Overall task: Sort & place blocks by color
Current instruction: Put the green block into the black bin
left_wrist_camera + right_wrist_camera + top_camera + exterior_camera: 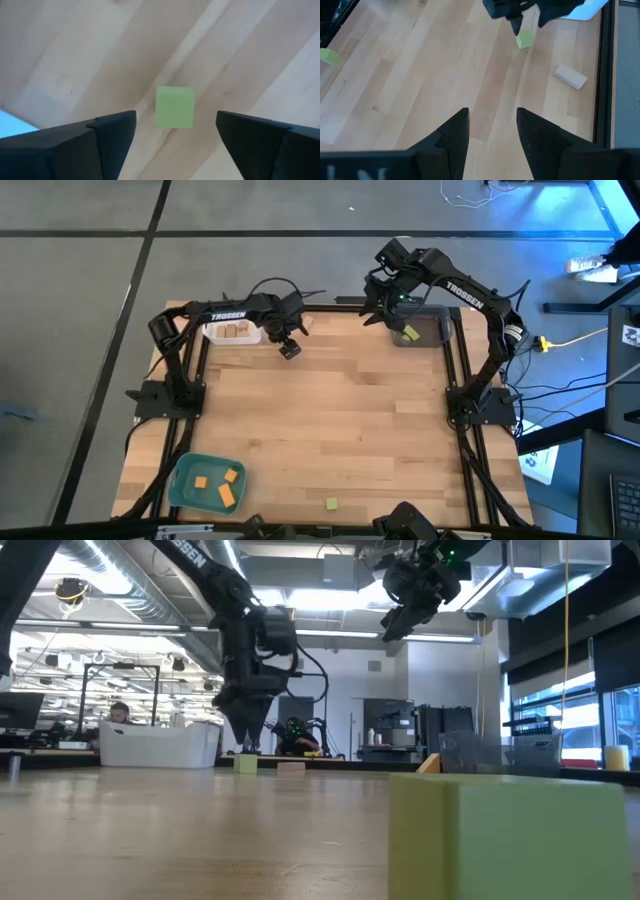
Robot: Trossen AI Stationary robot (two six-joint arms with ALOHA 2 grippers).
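The green block needs to be sorted by color into the grey tray (440, 330), so the robot's left gripper will grab it by its opposite sides next.
My left gripper (289, 346) hangs open over the table's far left part, beside the white tray (232, 332), which holds tan blocks. Straight below its fingers a light green block (174, 106) rests flat on the wood, and the two fingers (175, 125) stand above it on either side. The low view shows the fingertips (246, 745) just over that block (246, 764). A tan block (571, 76) lies close by. My right gripper (385, 305) is open and raised high near the grey tray (440, 330), which holds a green block (408, 333).
The teal tray (178, 485) at the near left corner holds orange blocks. One more green block (331, 504) sits near the table's near edge and fills the front of the low view (510, 830). Bare wood spans the table's middle.
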